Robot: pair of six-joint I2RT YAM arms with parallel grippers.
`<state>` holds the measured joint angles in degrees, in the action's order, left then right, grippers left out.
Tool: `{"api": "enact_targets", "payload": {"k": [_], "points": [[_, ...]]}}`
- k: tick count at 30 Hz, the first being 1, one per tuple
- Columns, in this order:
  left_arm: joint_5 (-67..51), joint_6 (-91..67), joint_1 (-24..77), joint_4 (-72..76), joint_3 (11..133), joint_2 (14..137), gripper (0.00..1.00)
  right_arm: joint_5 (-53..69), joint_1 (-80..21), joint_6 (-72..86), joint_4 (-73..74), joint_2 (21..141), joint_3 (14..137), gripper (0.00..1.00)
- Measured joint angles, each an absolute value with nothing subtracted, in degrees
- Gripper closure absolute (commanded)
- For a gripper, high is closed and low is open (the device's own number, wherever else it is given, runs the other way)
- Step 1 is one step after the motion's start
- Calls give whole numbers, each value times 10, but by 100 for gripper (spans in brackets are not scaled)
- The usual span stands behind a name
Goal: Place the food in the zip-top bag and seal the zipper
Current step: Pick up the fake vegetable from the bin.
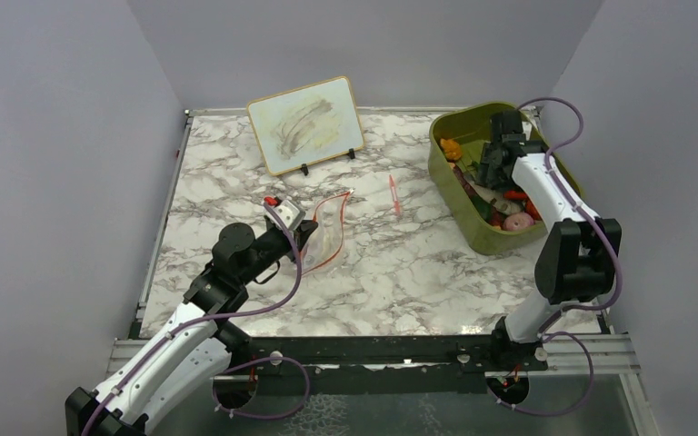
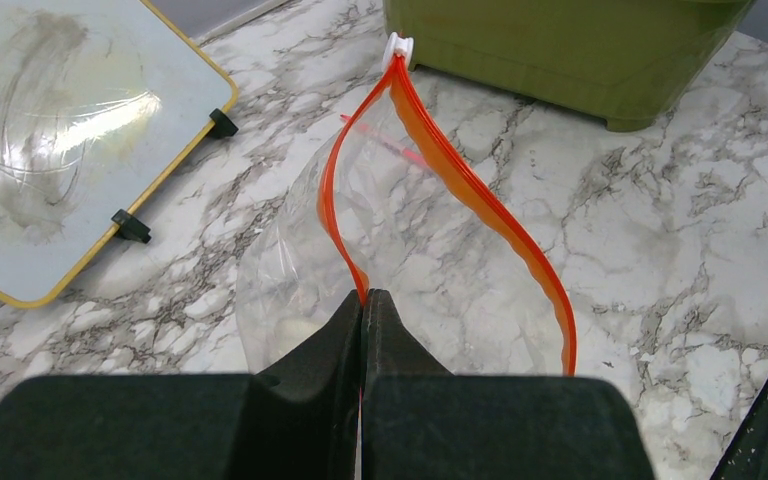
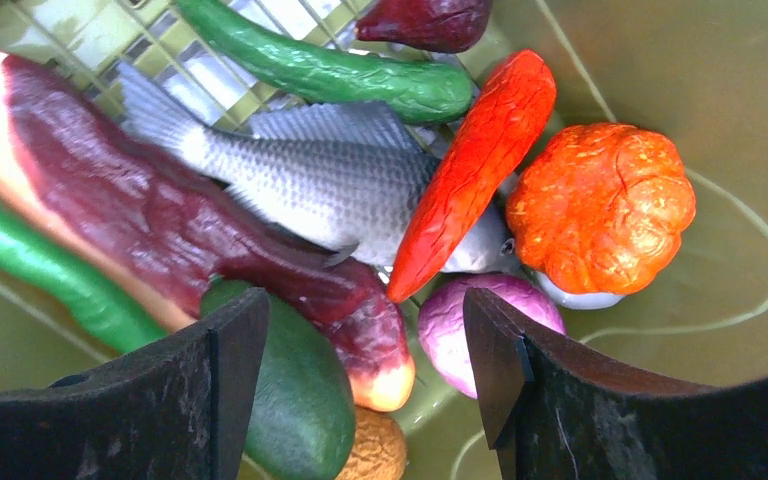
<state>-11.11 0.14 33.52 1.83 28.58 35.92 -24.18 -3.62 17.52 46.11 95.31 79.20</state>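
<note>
The orange-red carrot-like piece (image 3: 475, 165) needs to go into the bag's opening with its thick end first. My right gripper should grab it by its narrow tip (image 3: 416, 265) next, so that the thick end stays free.
The clear zip-top bag (image 1: 327, 232) lies left of centre on the table, its mouth gaping. My left gripper (image 2: 364, 296) is shut on the near lip of its red-orange zipper (image 2: 480, 195); a white slider (image 2: 397, 45) sits at the far end. The food lies in the olive-green bin (image 1: 450, 186): an orange bumpy ball (image 3: 600, 205), an orange-red carrot-like piece (image 3: 475, 165), a dark purple-red long piece (image 3: 190, 235), a grey fish (image 3: 300, 180), green pieces (image 3: 330, 75), a purple round piece (image 3: 460, 335). My right gripper (image 3: 365, 365) is open just above the food, inside the bin (image 3: 700, 60).
A small whiteboard (image 1: 306, 123) leans on stands at the back. A thin red-pink stick (image 1: 393, 195) lies between bag and bin. The bin also shows in the left wrist view (image 2: 580, 50), just beyond the bag. Grey walls enclose the table.
</note>
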Motion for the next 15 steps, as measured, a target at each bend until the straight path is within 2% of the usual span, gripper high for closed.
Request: {"api": "enact_targets", "payload": {"k": [9, 15], "points": [[-111, 1, 342, 21, 286, 367, 100, -250, -9, 181, 459, 981, 792, 18], [-111, -1, 343, 22, 286, 375, 100, -251, -1, 181, 454, 999, 790, 17]]}}
